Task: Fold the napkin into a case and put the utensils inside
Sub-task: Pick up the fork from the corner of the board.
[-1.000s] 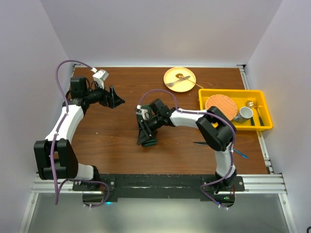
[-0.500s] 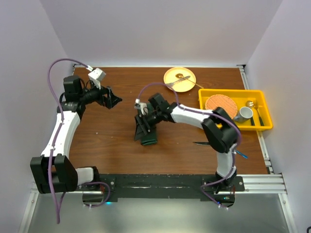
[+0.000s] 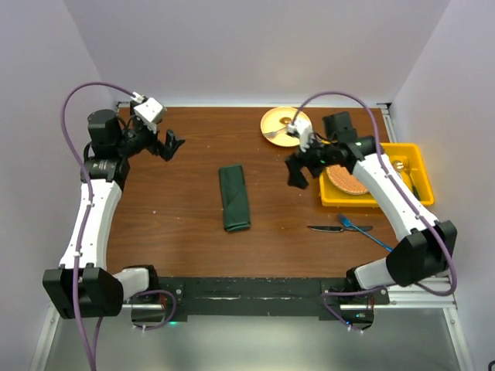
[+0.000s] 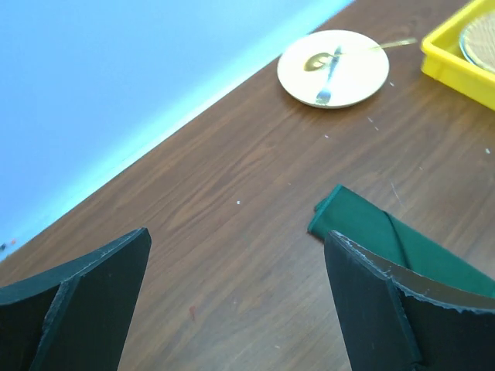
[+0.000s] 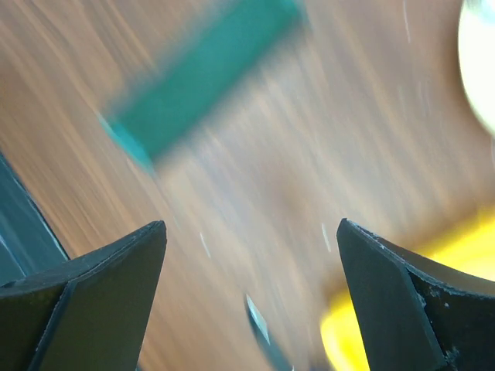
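Note:
The robot's right gripper will hold the blue fork by its handle next, so the fork's head stays free for the left gripper to take.
The napkin lies folded into a narrow dark green case on the wood table, mid-table, with nothing touching it. Its upper end shows in the left wrist view as the napkin, and as a blurred green strip of napkin in the right wrist view. The dark-handled knife and the blue fork lie crossed to the right of it. My left gripper hovers open at the back left. My right gripper is open and empty beside the yellow bin.
A yellow plate with a bare-metal fork sits at the back; the plate also shows in the left wrist view. The yellow bin holds an orange round mat and a cup. Walls close in the table's sides.
My right gripper opened, let go of the folded napkin and swung right toward the yellow bin. The left arm rose, staying roughly in place.

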`<state>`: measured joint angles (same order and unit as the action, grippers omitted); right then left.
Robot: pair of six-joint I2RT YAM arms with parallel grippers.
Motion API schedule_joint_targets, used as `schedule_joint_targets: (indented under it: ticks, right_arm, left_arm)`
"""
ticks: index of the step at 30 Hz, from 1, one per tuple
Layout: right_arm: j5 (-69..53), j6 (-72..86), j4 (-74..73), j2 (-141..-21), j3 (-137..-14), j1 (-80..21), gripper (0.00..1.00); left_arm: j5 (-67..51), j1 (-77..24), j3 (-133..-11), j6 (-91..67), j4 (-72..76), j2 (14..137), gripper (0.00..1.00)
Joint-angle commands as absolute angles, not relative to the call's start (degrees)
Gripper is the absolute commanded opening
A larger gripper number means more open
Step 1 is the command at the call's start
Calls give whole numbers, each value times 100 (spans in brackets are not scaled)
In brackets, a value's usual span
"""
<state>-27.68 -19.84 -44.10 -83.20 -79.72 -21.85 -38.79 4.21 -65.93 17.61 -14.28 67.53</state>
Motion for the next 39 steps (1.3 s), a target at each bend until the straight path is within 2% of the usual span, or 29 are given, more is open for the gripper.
schedule_joint_targets:
  ticks: [1,4,9,15,18,36,39]
  right_arm:
    - [-2198,-3892,-6790,-7351,-7429,-1391,95]
    - [-1671,-4709,-7223,-6709,-6762,-775,91]
    - [-854,-5737,-7041,-6293,-5767,-28,73]
    - [-440,-6326,-6540,-6916,-5335,1018,50]
    - [-159,-6538,-6276,-7328,-5300,1458,43]
    - [-167,-6328,-4660,-8033,-4220,1679,42]
    - [-131,-6381,-4184,-7998,-3771,1696,36]
  left_arm:
    - [-4210,-103,-6697,2398,-2020,6917,100]
    - [-3885,-622,-6496,2794,-2267,6926,100]
    - [-4087,-817,-6389,2909,-2442,7188,98]
    - [-4289,-905,-6487,2892,-2707,7541,94]
    - [-4307,-932,-6399,2821,-2602,7541,94]
    - [-4386,-940,-7216,3252,-3067,8226,94]
    - [-4360,-949,-7224,3252,-3076,8253,94]
